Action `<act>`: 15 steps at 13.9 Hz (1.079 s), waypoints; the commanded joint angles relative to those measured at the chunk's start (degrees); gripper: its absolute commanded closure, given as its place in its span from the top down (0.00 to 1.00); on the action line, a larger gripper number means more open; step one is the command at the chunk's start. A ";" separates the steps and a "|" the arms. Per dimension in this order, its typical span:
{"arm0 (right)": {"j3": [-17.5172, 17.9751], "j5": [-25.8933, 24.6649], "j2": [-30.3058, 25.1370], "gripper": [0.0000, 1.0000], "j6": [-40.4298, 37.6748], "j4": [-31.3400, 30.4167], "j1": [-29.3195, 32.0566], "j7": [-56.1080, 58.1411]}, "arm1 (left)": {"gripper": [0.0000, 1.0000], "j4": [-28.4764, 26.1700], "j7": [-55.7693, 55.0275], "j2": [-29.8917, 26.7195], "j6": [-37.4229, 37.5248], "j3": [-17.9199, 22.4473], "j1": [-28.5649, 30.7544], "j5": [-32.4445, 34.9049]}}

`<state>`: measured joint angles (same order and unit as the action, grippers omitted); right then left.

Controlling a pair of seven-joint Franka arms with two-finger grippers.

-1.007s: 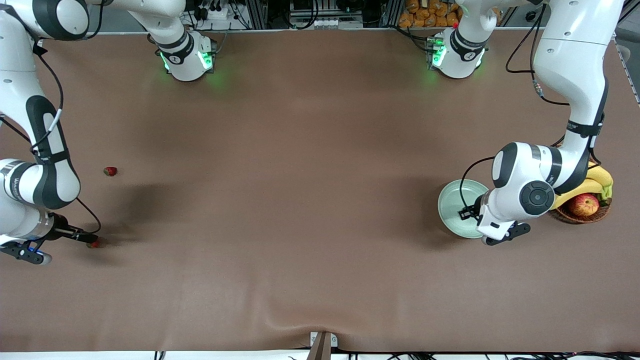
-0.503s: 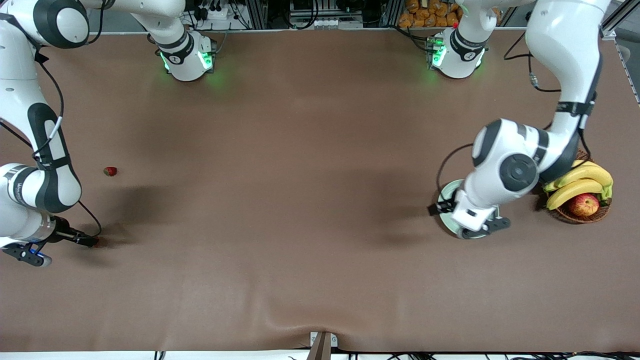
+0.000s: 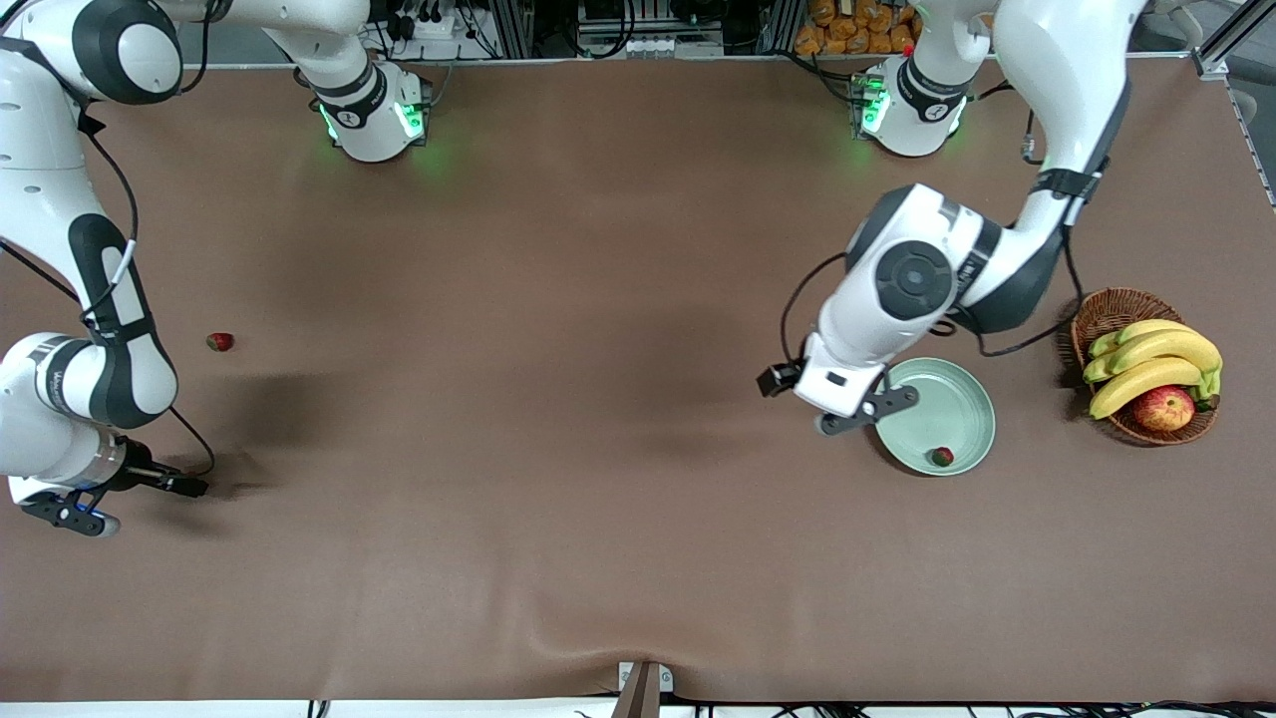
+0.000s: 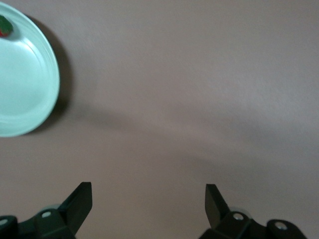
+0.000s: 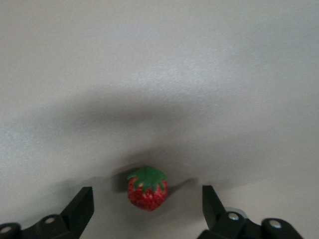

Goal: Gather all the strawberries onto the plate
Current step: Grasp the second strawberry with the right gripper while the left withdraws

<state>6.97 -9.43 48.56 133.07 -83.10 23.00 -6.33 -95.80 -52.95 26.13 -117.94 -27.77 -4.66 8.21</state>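
Note:
My right gripper closes on the red strawberry now, since its fingertips stand on either side of the strawberry, level with its green cap [image 5: 148, 176].
The pale mint-green plate [image 3: 947, 399] lies toward the left arm's end of the table and holds one strawberry [image 3: 941, 457] near its rim. Both also show in the left wrist view, the plate [image 4: 25, 84] and the strawberry [image 4: 4, 26]. My left gripper [image 3: 847, 411] [image 4: 148, 199] is open and empty over bare table beside the plate. My right gripper [image 3: 184, 486] [image 5: 147, 206] is open and low over a second strawberry [image 5: 147, 188], which lies between its fingertips and is hidden in the front view. A third strawberry [image 3: 219, 341] lies on the table farther from the front camera.
A brown wicker basket [image 3: 1107, 309] with bananas and a red-yellow apple [image 3: 1163, 407] stands beside the plate, at the left arm's end. The brown cloth is wrinkled near the front edge.
My left arm has swung off the plate toward the middle of the table, uncovering the plate and the strawberry in it. My right gripper has shifted slightly and now covers its strawberry in the front view.

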 commanded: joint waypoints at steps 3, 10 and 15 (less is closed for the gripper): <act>0.50 0.03 1.10 0.00 0.00 1.71 0.29 0.00 | 1.00 2.89 -5.58 0.68 1.57 0.08 -4.91 0.49; 1.02 -0.15 -0.30 0.00 -0.44 1.71 -0.32 2.36 | 1.00 4.74 -9.54 1.82 1.57 0.17 -7.73 1.02; 9.09 -0.50 -3.38 0.00 -1.49 1.71 -0.67 11.24 | 1.00 5.45 -10.07 0.68 1.92 0.08 -7.47 0.41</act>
<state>12.84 -9.37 47.16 132.85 -80.95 22.52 2.02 -91.68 -61.68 27.25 -117.80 -27.75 -11.87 8.21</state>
